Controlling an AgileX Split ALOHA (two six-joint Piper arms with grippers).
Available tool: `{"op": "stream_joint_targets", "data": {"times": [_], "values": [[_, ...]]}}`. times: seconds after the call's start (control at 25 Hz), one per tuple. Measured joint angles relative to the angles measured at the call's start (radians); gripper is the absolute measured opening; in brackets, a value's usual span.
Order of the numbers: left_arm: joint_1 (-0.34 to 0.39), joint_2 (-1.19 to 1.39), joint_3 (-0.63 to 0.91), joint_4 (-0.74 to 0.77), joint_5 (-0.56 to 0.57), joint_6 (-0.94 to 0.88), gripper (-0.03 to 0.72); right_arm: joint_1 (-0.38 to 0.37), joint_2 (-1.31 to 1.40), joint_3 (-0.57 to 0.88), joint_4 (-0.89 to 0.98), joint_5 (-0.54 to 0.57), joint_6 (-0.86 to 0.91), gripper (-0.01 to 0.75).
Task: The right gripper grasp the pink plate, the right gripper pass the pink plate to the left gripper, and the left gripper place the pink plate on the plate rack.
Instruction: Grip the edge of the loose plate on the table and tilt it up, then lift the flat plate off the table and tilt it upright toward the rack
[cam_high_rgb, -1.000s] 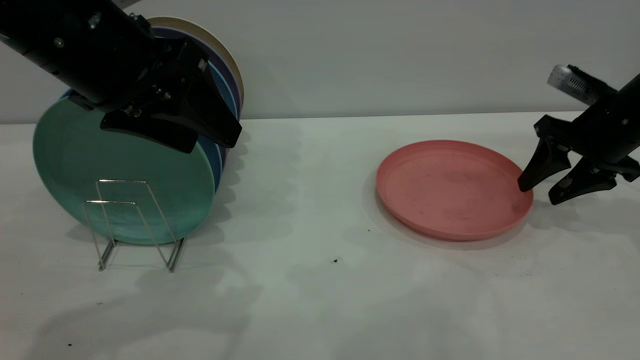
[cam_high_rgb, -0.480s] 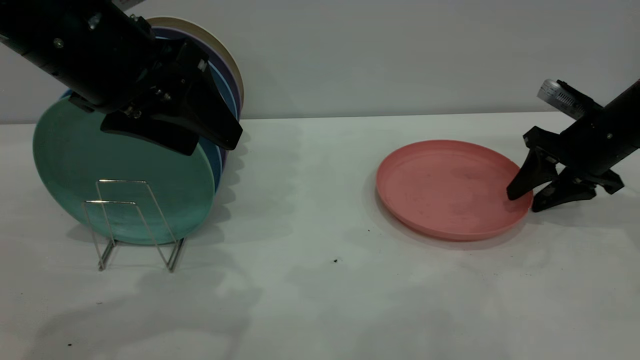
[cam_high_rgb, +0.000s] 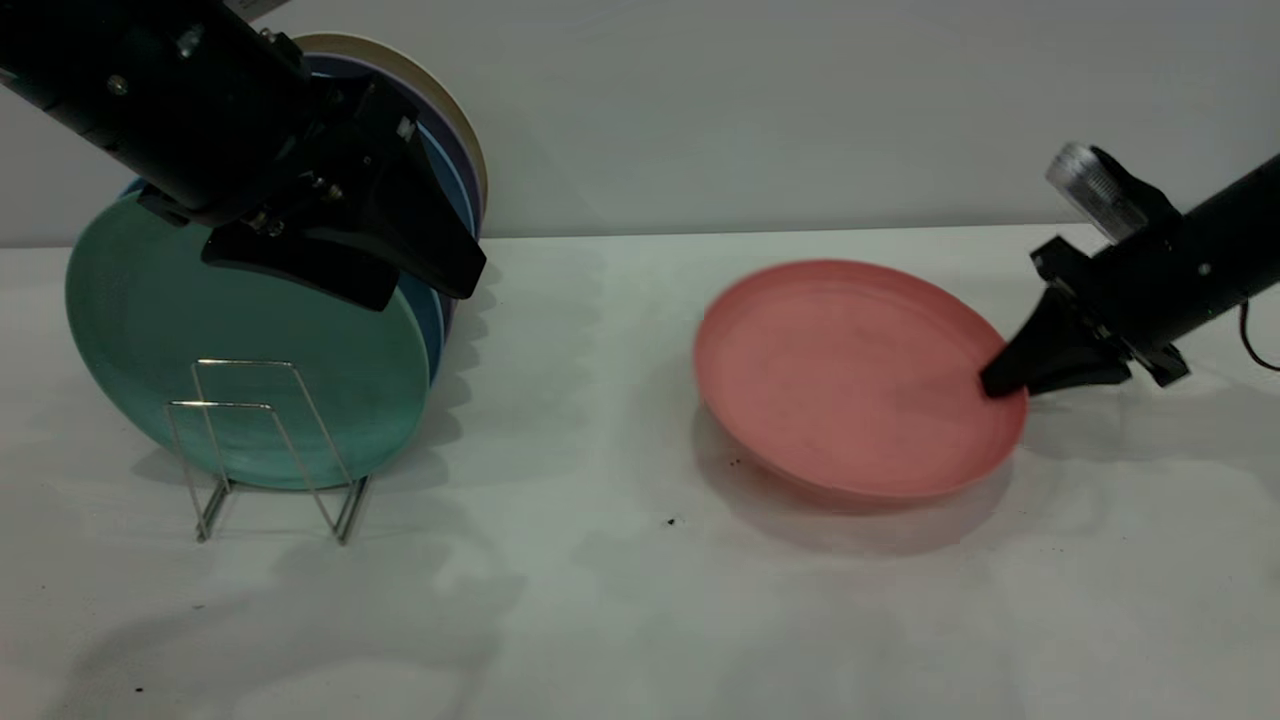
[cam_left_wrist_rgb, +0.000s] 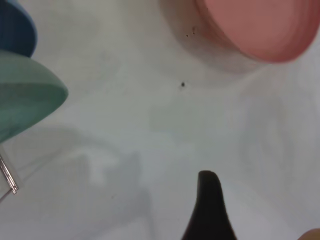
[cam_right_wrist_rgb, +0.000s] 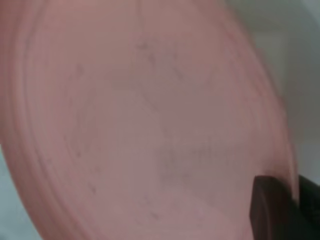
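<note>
My left gripper grabs the pink plate by its free rim (cam_high_rgb: 708, 324) next, opposite the held edge, to place it on the plate rack (cam_high_rgb: 270, 440).
The pink plate (cam_high_rgb: 850, 375) is tilted, its right side raised off the white table, and its lower left edge is off the table too, above its shadow. My right gripper (cam_high_rgb: 997, 380) is shut on its right rim; in the right wrist view the pink plate (cam_right_wrist_rgb: 140, 115) fills the picture and the right gripper (cam_right_wrist_rgb: 290, 205) pinches the rim, one finger inside and one outside. My left gripper (cam_high_rgb: 420, 285) hangs open and empty above the plate rack (cam_high_rgb: 270, 440), far left of the plate. In the left wrist view the pink plate (cam_left_wrist_rgb: 260, 25) shows far off beyond one finger (cam_left_wrist_rgb: 209, 205).
A teal-green plate (cam_high_rgb: 200, 330) stands in the rack with blue, purple and cream plates (cam_high_rgb: 455, 150) behind it. The rack's two front wire loops hold nothing. Small dark specks (cam_high_rgb: 671, 521) lie on the table between rack and pink plate.
The right gripper moved in over the pink plate's right rim and shut on it. The plate has tipped up and shifted left. The left arm has not moved.
</note>
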Motion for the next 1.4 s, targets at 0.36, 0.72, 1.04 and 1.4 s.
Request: {"op": "stream_joint_targets", "data": {"times": [0.36,0.72,1.04,1.4], "values": [[0.0,0.0,0.0,-0.137,-0.12,0.0,0.591,0.011,-0.024,-0.003,0.108,0.164,-0.127,0.017],[0.0,0.016,-0.012,-0.23,-0.131,0.06,0.591,0.122,-0.031,-0.005,0.116,0.172,-0.146,0.017],[0.0,0.166,-0.131,-0.23,-0.053,0.071,0.591,0.138,-0.031,-0.005,0.116,0.173,-0.153,0.017],[0.0,0.273,-0.141,-0.302,-0.043,0.09,0.533,0.138,-0.031,-0.006,0.116,0.173,-0.155,0.019]]}}
